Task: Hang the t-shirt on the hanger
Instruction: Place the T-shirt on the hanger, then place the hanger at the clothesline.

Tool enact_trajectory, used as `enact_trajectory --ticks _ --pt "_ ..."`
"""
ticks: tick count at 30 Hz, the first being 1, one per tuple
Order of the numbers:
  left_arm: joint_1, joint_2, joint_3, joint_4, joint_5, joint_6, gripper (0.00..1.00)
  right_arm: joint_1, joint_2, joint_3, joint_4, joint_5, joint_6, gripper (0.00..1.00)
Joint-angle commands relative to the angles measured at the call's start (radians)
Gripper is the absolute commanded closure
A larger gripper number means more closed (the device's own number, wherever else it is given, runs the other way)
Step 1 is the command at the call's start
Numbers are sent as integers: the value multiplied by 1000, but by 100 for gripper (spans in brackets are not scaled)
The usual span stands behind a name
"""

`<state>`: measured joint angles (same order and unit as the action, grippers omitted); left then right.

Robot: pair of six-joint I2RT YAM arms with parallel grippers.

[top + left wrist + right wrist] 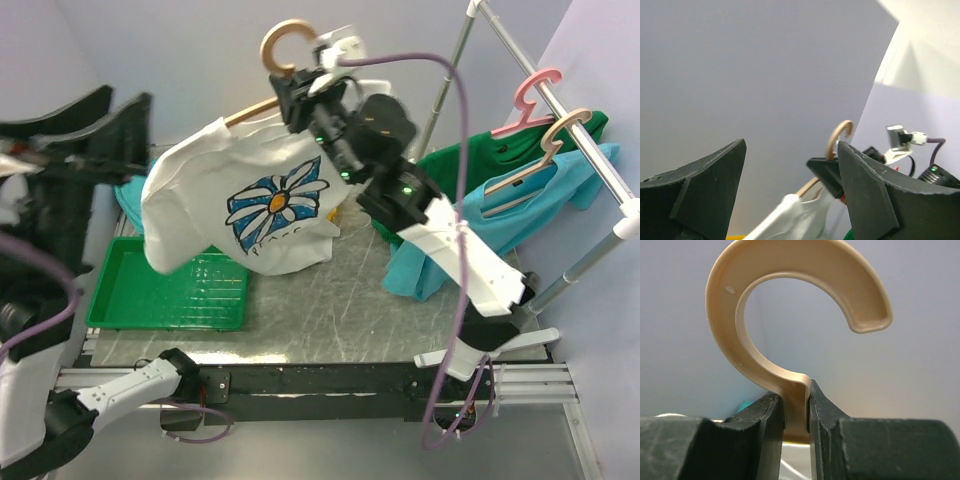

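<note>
My left gripper grabs the t-shirt's shoulder over the hanger's end [182, 154] [771, 224] next, which leaves the hanger's hook free to hang on the bar.
The beige hanger [283, 45] is held up in the air, and my right gripper [300, 95] is shut on its neck just under the hook. In the right wrist view the jaws of this gripper [796, 402] pinch the neck below the curved hook [790, 290]. The white t-shirt [240, 200] with the blue daisy print hangs from the hanger above the table. My left gripper [125, 125] is at the far left, apart from the shirt. Its fingers [705, 190] stand wide open with nothing between them, facing the hanger [839, 139] and the t-shirt [795, 220].
A green tray [170, 285] lies on the table below the shirt. At the right, a metal rack rail [575, 130] carries a pink hanger [535, 100], a green t-shirt [500, 150], and a tan hanger [550, 150] with a light blue shirt [470, 240].
</note>
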<state>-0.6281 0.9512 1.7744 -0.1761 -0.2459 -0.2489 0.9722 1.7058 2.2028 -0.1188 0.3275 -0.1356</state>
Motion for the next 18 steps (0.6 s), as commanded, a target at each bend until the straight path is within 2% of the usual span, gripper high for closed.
enact_trajectory --ticks 1,6,10,11,18 --pt "1 -38 -13 69 30 11 20 5 -138 119 179 -88 10 100" --pt "2 -34 3 -12 39 33 19 -44 -143 59 133 -178 80 100" --pt "1 -49 11 -165 63 69 22 -128 -219 -303 264 -349 250 100" --pt "1 -54 11 -195 65 79 23 -132 -228 -340 281 -361 258 100" --pt "1 -109 -47 -416 46 115 40 -135 -178 -377 251 -369 261 100"
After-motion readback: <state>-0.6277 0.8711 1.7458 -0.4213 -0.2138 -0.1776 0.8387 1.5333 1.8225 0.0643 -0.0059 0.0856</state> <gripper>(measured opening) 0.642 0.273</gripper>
